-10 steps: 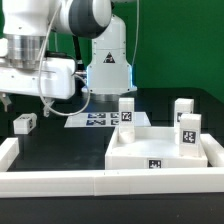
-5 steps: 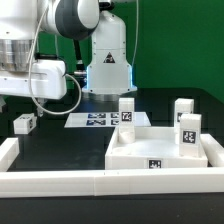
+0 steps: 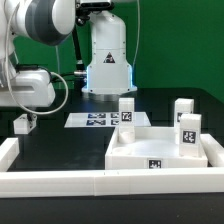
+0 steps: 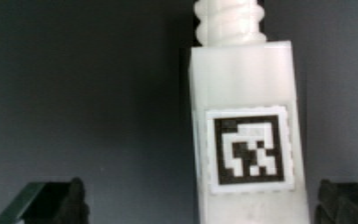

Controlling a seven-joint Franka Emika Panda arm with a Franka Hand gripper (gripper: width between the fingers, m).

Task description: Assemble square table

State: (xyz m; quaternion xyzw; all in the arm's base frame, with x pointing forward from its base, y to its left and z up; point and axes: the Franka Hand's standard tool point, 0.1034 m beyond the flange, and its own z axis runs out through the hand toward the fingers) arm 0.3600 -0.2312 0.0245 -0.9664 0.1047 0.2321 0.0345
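My gripper's fingers are still above the loose leg, so it is too early to close on it, and my gripper should move about 3 cm toward the leg's threaded end and lower about 2 cm first.
The white square tabletop (image 3: 140, 150) lies at the exterior view's right, with three tagged white legs standing on it: one (image 3: 126, 110), one (image 3: 182, 109) and one (image 3: 188, 133). A fourth leg (image 3: 24, 123) lies loose on the black table at the left. My gripper (image 3: 25, 110) hangs just above that leg. In the wrist view the leg (image 4: 243, 110) shows its tag and threaded end. It lies between my open gripper's (image 4: 202, 200) dark fingers (image 4: 51, 200), nearer one of them, with no contact visible.
The marker board (image 3: 95, 120) lies flat at the middle back, before the robot base (image 3: 108, 60). A long white bar (image 3: 100, 183) runs along the front edge and another (image 3: 8, 150) stands at the left front corner.
The arm has swung toward the exterior view's left and lowered, bringing the gripper over the loose leg. The tabletop and its legs have not moved.
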